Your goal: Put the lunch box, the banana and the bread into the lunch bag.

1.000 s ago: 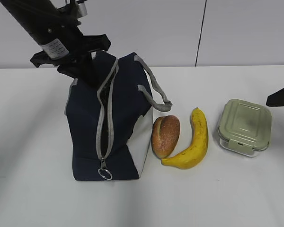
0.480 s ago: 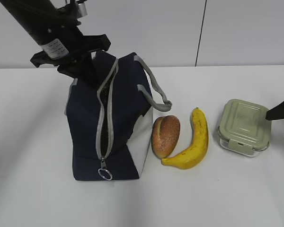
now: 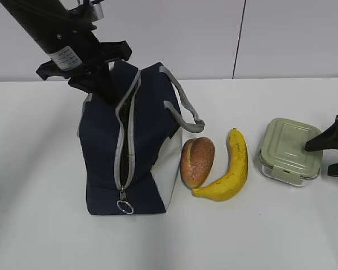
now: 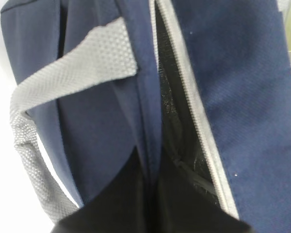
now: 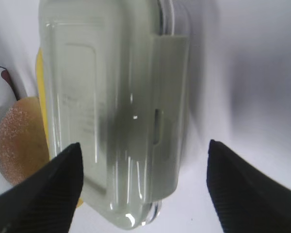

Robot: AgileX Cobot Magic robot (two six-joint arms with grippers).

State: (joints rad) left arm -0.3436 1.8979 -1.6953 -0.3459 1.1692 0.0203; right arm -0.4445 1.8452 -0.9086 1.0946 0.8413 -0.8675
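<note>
My right gripper will next grab the lunch box (image 3: 290, 151) by its lid and bottom, to pack it into the lunch bag.
The navy lunch bag (image 3: 101, 152) stands upright at left, its grey zipper partly open. My left gripper (image 3: 104, 84) is shut on the bag's top edge beside the zipper; in the left wrist view the gripper (image 4: 150, 170) pinches the navy fabric of the bag (image 4: 242, 97). The bread (image 3: 197, 162) and the banana (image 3: 228, 169) lie side by side right of the bag. The lunch box (image 3: 290, 151) with its sage-green lid sits further right. My right gripper (image 3: 321, 158) is open, its jaws straddling the lunch box's right end (image 5: 111, 97) without touching it.
The white table (image 3: 259, 236) ends at a pale wall behind. The bag's grey strap handle (image 3: 183, 109) droops towards the bread. In the right wrist view the bread (image 5: 19, 141) and a sliver of the banana (image 5: 40, 97) show beyond the lunch box.
My right gripper has moved left from the view's right edge to the lunch box's right side. The left gripper and the bag have not moved.
</note>
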